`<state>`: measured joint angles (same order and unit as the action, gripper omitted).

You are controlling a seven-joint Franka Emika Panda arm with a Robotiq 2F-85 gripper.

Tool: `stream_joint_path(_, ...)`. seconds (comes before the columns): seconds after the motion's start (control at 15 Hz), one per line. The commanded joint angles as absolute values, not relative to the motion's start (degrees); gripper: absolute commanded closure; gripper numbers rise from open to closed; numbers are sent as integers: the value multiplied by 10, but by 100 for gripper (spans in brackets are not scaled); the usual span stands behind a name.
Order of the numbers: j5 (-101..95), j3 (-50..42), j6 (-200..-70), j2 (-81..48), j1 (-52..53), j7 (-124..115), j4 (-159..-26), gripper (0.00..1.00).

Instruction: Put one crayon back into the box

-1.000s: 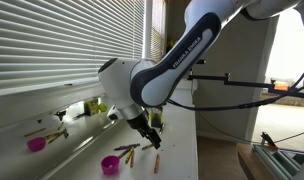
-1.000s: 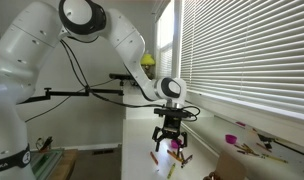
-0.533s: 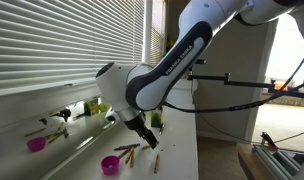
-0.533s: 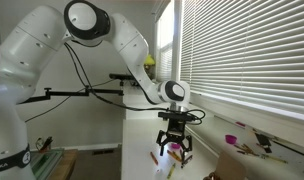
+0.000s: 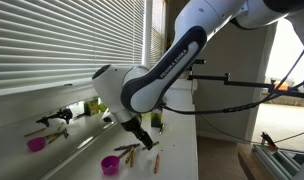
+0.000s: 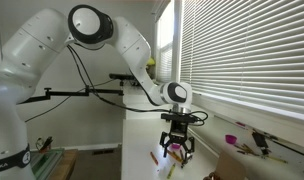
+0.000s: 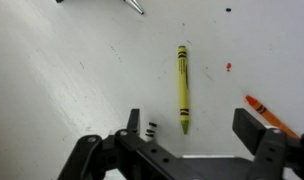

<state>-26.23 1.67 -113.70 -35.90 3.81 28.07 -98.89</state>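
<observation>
I should close my gripper on the yellow-green crayon now, since its tip end is between my fingers. Closing now would hold the crayon.
In the wrist view a yellow-green crayon (image 7: 181,88) lies on the white table, its tip pointing between my fingers. My gripper (image 7: 192,130) is open and empty just above it, one finger on each side. An orange crayon (image 7: 268,116) lies by the right finger (image 7: 254,130). In both exterior views the gripper (image 5: 142,139) (image 6: 175,152) hangs low over the table near its edge. A small yellow-green shape (image 5: 94,106) by the window may be the box; I cannot tell.
One magenta cup stands on the table, with loose crayons (image 5: 130,152) beside it. Reflections of the crayons (image 6: 244,149) and the cup (image 6: 232,139) show along the window sill side. The table edge (image 6: 152,165) is close to the gripper.
The gripper has come down toward the table and shifted slightly, staying open. The crayons have not moved.
</observation>
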Motion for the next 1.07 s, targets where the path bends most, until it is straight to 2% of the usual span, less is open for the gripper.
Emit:
stream_joint_path(0.0,-270,18,-1124,-373,37,284,-970,10)
stream_joint_path(0.27,-266,20,-1123,-373,36,283,-974,18)
stream_joint_path(0.47,-267,19,-1121,-375,37,280,-975,28)
stream_joint_path(0.53,-267,19,-1122,-375,37,281,-975,41)
stream_joint_path(0.67,-266,19,-1122,-376,36,282,-975,39)
stream_joint_path(0.8,-267,19,-1124,-377,36,282,-976,48)
stream_joint_path(0.87,-268,19,-1126,-378,36,281,-976,56)
stream_joint_path(1.0,-269,18,-1129,-378,36,281,-976,61)
